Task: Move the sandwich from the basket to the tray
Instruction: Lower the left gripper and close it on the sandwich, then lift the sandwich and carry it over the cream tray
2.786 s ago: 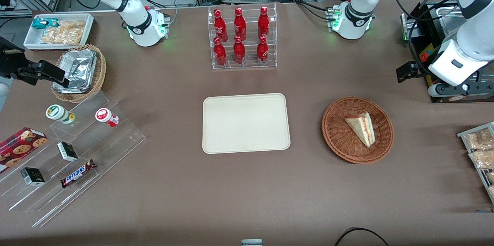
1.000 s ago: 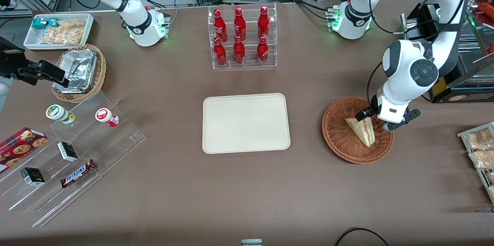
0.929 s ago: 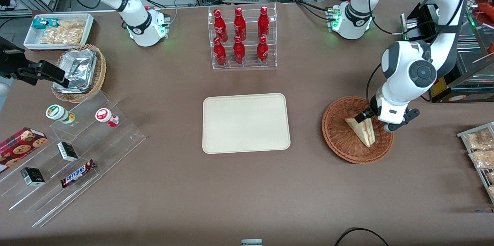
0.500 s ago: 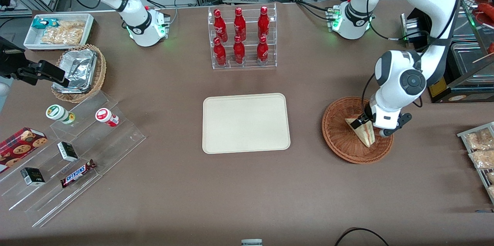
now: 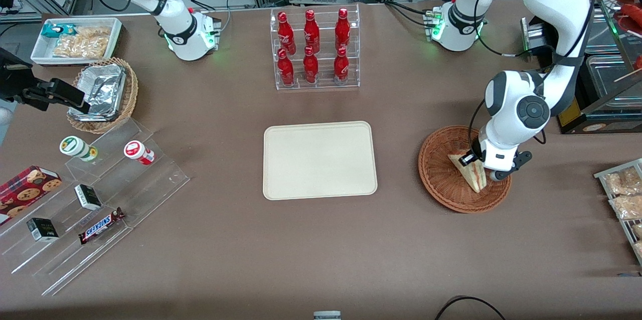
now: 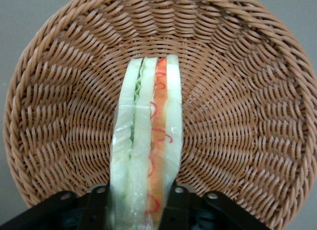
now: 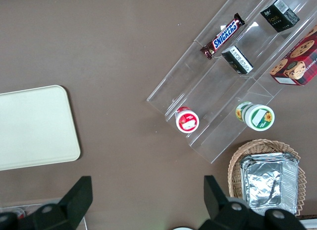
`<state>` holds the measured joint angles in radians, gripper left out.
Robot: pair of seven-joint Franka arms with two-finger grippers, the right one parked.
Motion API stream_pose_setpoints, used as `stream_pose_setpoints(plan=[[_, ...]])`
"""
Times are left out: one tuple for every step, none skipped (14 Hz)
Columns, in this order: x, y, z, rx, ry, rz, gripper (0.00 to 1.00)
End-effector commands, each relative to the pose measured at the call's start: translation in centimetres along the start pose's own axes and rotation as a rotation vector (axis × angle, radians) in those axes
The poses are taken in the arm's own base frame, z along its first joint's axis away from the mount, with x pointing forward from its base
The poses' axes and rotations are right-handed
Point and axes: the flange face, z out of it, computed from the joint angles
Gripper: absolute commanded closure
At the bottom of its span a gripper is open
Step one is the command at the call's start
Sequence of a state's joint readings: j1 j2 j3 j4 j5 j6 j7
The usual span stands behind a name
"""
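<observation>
The left gripper already holds the outer bread sides of the sandwich (image 5: 474, 178) and next needs to bring it to the cream tray (image 5: 319, 159).
The sandwich (image 5: 474, 178) lies in the reddish-brown wicker basket (image 5: 435, 174), a pale wedge on its edge with the red, orange and green filling stripes facing up (image 6: 148, 131). My left gripper (image 5: 480, 167) is down inside the basket (image 6: 237, 116) and closed on the sandwich. Its two black fingers (image 6: 97, 210) straddle the thick end of the wedge, close against both bread faces. The cream tray (image 5: 319, 159) lies flat at mid-table, toward the parked arm's end from the basket, with nothing on it; it also shows in the right wrist view (image 7: 34, 126).
A clear rack of red bottles (image 5: 314, 49) stands farther from the front camera than the tray. Snack packets on a rack (image 5: 624, 194) lie at the working arm's end. A clear stepped shelf with snacks (image 5: 90, 199) and a tan basket with foil (image 5: 103, 92) sit at the parked arm's end.
The left arm came in from the table's end and dropped into the basket. Over the last half second the gripper sank lower around the sandwich. The sandwich has not moved.
</observation>
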<state>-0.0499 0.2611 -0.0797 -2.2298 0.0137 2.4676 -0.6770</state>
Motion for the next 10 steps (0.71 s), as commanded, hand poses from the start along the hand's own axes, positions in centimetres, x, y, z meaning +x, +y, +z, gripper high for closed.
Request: stream_pose_setpoints(plan=[[0.5,1.0,-3.8,0.001,0.005,0.066,0.98],[0.6,1.7,-5.0,0.013,-0.007,0.095,0.98],[0.0,3.2,-6.1,0.027,-0.027,0.146,0.99],[-0.6,4.7,-7.3,0.043,-0.050,0.199,0.99],[-1.2,6.2,-8.6,0.063,-0.076,0.251,0.98],[-1.7,7.4,-9.5,0.070,-0.085,0.298,0.97],[-2.6,8.8,-9.7,0.071,-0.089,0.342,0.96],[-3.9,10.5,-9.9,0.065,-0.086,0.372,0.95],[-5.2,12.3,-9.6,0.065,-0.087,0.402,0.95],[-6.6,14.4,-8.8,0.068,-0.092,0.417,0.95]])
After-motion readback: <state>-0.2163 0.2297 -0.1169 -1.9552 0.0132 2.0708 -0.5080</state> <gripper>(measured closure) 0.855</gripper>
